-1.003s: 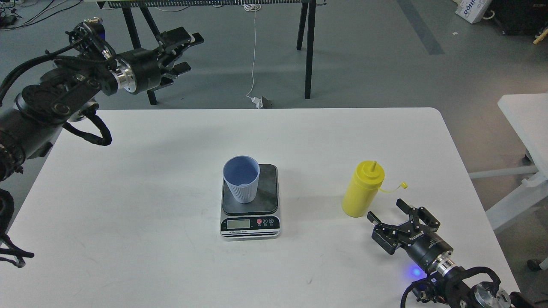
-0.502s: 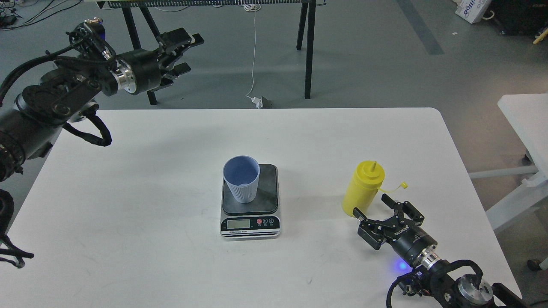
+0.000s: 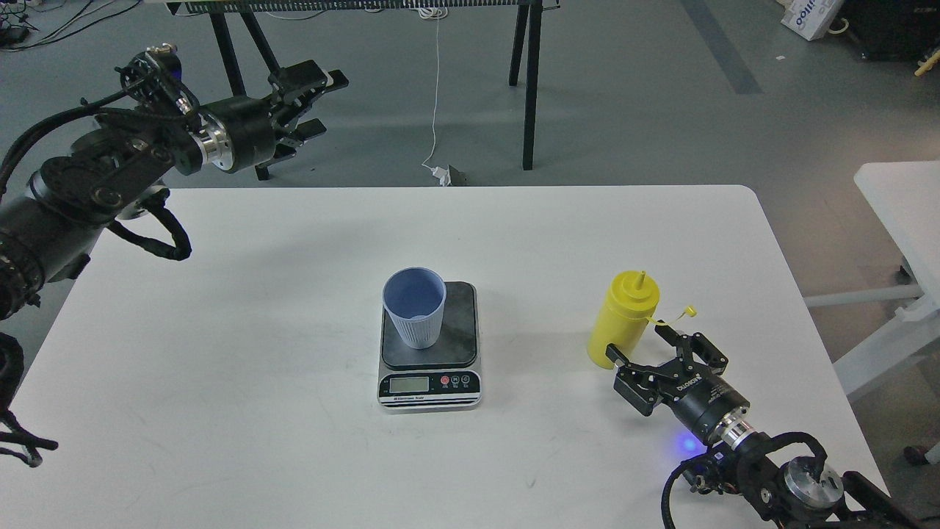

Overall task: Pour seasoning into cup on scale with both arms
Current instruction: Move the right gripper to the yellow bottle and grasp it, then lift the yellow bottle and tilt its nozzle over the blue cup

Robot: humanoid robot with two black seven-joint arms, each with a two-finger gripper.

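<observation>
The yellow bottle has to pour seasoning into the cup, so my right gripper needs to pick it up by its body (image 3: 614,330) and leave the yellow bottle's nozzle (image 3: 641,281) free.
The light-blue cup (image 3: 414,305) stands upright on the dark platform of the scale (image 3: 430,367), at the table's middle. The yellow seasoning bottle (image 3: 623,319) stands upright to the right, its small cap (image 3: 689,311) hanging off on a tether. My right gripper (image 3: 636,345) is open, its fingers on either side of the bottle's base, and I cannot tell if they touch it. My left gripper (image 3: 312,99) is open and empty, raised beyond the table's far left edge.
The white table (image 3: 294,441) carries only the scale, cup and bottle. A black-legged frame (image 3: 529,81) stands on the floor behind, with a white cable (image 3: 435,95) hanging down. Another white table (image 3: 899,206) is at the right.
My right gripper has moved forward and left until its open fingers flank the bottle's base. The bottle's tethered cap has shifted a little. My left arm has drifted slightly toward the front.
</observation>
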